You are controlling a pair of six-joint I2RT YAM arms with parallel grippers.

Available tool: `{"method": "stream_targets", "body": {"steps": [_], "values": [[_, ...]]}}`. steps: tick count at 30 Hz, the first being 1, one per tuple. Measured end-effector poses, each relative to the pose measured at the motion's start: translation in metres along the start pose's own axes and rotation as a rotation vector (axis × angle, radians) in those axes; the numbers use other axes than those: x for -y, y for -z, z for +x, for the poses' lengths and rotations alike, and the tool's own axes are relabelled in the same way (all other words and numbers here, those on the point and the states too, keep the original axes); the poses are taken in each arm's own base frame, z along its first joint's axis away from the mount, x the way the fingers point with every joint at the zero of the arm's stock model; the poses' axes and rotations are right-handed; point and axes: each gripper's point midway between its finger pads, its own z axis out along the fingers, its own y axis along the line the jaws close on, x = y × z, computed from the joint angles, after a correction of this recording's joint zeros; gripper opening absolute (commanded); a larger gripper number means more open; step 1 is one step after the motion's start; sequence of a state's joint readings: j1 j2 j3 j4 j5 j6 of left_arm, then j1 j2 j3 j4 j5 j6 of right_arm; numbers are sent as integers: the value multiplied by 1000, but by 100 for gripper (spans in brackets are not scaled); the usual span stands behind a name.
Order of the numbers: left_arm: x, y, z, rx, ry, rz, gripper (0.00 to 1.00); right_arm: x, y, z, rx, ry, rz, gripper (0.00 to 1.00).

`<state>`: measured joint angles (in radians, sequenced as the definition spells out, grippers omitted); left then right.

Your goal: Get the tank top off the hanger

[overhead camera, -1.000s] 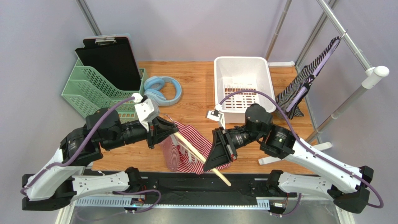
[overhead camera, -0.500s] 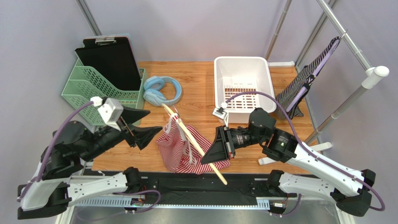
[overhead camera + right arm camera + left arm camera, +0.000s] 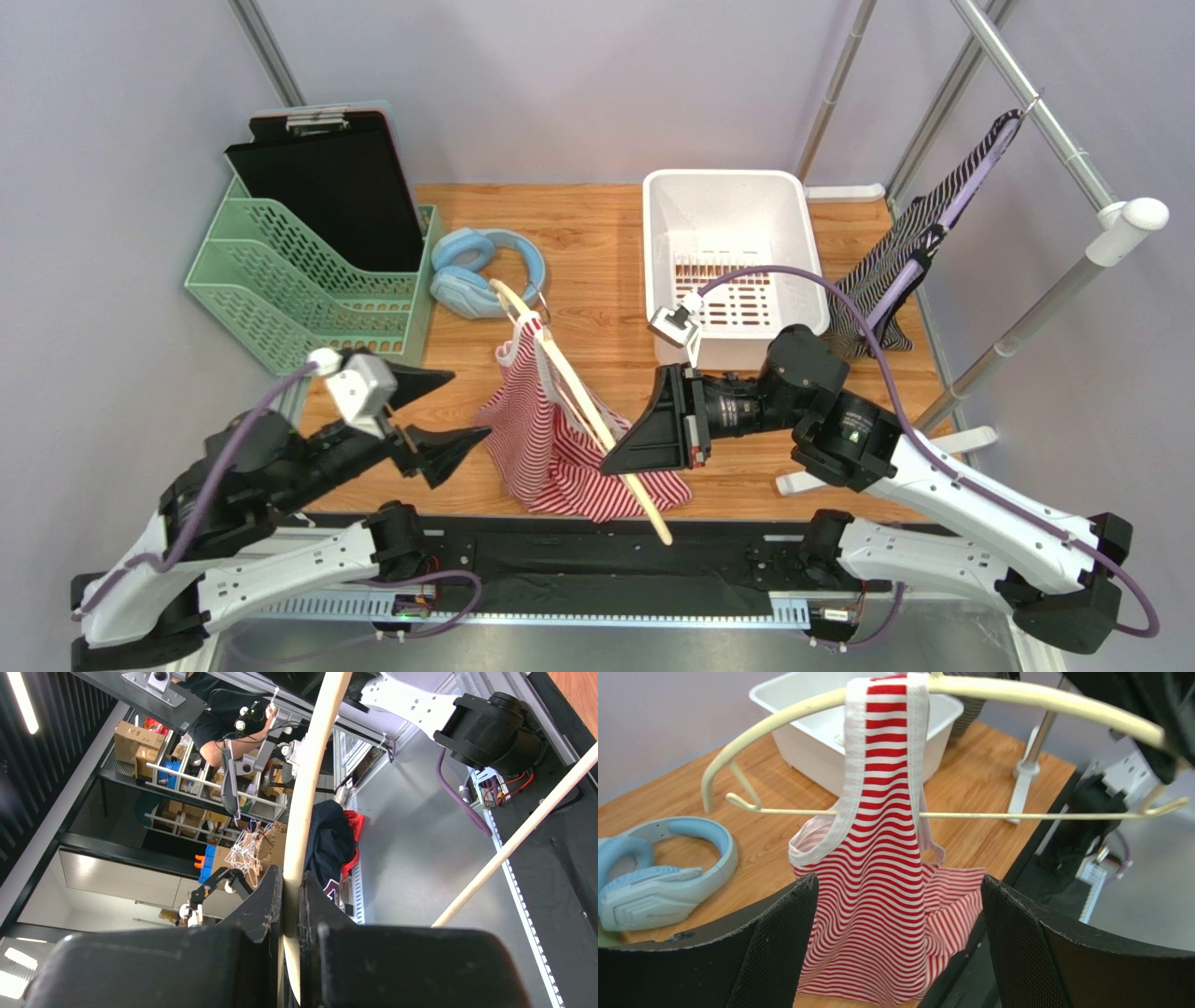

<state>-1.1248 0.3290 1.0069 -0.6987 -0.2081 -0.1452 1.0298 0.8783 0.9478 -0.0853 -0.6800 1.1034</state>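
My left gripper grabs the tank top's strap draped over the hanger next, to slide the tank top off the hanger's loose end.
The red-and-white striped tank top [image 3: 554, 427] hangs by one strap over the cream hanger [image 3: 561, 378], its hem slumped on the wood near the table's front edge. My right gripper [image 3: 617, 465] is shut on the hanger's lower arm, and the cream bar [image 3: 309, 777] runs up between its jaws [image 3: 291, 878]. Left of the garment and clear of it, my left gripper [image 3: 470, 406] is open. In the left wrist view the tank top [image 3: 878, 903] sits beyond the spread jaws [image 3: 899, 896], draped under the hanger [image 3: 1018, 693].
At the back left are a green file rack [image 3: 302, 280] and a black clipboard [image 3: 330, 175], with blue headphones [image 3: 484, 273] beside them. A white basket [image 3: 730, 245] is at the back centre. A black-striped garment [image 3: 919, 238] hangs on the metal rack [image 3: 1066, 140] at right.
My left gripper has opened, let go of the tank top and drawn back to the left. My right gripper has swung the hanger's far end up and toward the back.
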Motion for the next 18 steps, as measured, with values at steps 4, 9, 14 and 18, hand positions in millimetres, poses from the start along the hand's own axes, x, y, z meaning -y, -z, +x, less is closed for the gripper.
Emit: {"method": "stream_targets", "body": {"steps": [4, 9, 14, 18], "values": [[6, -38, 17, -120, -89, 7, 89, 0, 3, 3, 1, -1, -4, 0], [14, -68, 27, -195, -159, 32, 85, -1, 12, 10, 7, 7, -17, 0], [20, -77, 15, -173, -173, 60, 80, -9, 18, 12, 17, 26, -38, 0], [23, -83, 1, -138, -168, 61, 82, -10, 21, 14, 19, 31, -43, 0]]}}
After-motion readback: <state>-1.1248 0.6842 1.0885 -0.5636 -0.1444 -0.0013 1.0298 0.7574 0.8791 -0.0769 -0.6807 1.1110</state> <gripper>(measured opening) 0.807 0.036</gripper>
